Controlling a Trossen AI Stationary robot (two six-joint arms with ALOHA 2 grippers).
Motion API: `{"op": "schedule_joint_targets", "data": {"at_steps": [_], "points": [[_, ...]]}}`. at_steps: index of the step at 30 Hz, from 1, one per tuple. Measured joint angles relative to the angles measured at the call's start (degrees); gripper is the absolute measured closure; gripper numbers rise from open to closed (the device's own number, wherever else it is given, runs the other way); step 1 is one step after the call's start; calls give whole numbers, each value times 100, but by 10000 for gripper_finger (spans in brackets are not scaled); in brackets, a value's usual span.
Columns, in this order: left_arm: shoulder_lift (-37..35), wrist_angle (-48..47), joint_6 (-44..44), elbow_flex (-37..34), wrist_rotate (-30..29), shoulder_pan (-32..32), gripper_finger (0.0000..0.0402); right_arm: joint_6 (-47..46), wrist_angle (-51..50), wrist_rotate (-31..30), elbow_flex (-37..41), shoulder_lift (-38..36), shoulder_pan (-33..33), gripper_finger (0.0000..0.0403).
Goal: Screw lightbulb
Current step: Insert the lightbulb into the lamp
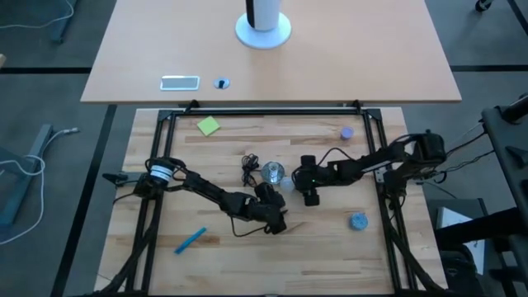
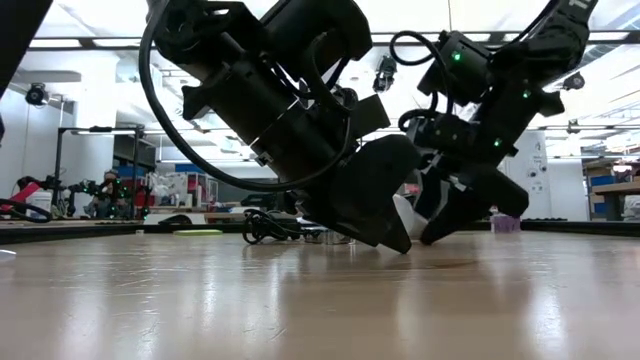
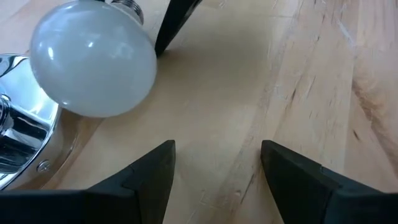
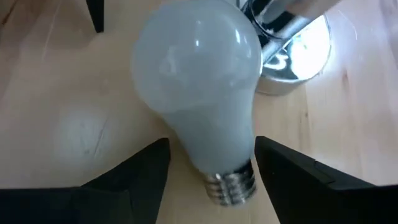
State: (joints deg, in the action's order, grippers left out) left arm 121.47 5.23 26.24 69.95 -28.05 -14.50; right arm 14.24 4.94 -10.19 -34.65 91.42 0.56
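Note:
The lightbulb's screw base should stay free to go into the metal socket (image 4: 300,61), so my right gripper will next grab the lightbulb by its narrow neck (image 4: 219,144).
The white lightbulb (image 4: 196,68) lies on its side on the wooden table, its silvery screw base (image 4: 231,184) toward my right gripper; it also shows in the high view (image 1: 287,184). The shiny round metal socket (image 1: 273,172) with its black cord stands just beside the bulb's round end. My right gripper (image 4: 211,149) is open, one finger on each side of the bulb's neck. My left gripper (image 3: 217,152) is open and empty, low over bare table just near of the bulb (image 3: 93,59) and the socket (image 3: 18,143). My right gripper comes at the bulb low from the table's right, its fingers (image 4: 149,165) along the bulb on either side of the narrow neck (image 4: 217,146) just above the screw base. I cannot tell whether they touch it. The bulb lies on the table.
A blue-grey round cap (image 1: 357,221) lies near the right front, a blue marker (image 1: 190,240) near the left front, a green note (image 1: 208,125) and a small purple piece (image 1: 347,132) toward the far edge. A black frame (image 1: 264,108) borders the table.

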Motion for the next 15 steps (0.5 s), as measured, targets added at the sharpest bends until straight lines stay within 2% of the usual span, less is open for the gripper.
{"op": "schedule_joint_targets", "data": {"at_steps": [8, 11, 15], "points": [[-3, 9, 1, -2, 96, 3, 173, 68, 177, 74, -120, 229, 5, 186], [-103, -36, -54, -4, 783, 25, 173, -64, 156, 286, -215, 246, 31, 210], [-402, -410, -71, -13, 1715, -10, 174, -197, 95, 415, -240, 247, 26, 280]]}}
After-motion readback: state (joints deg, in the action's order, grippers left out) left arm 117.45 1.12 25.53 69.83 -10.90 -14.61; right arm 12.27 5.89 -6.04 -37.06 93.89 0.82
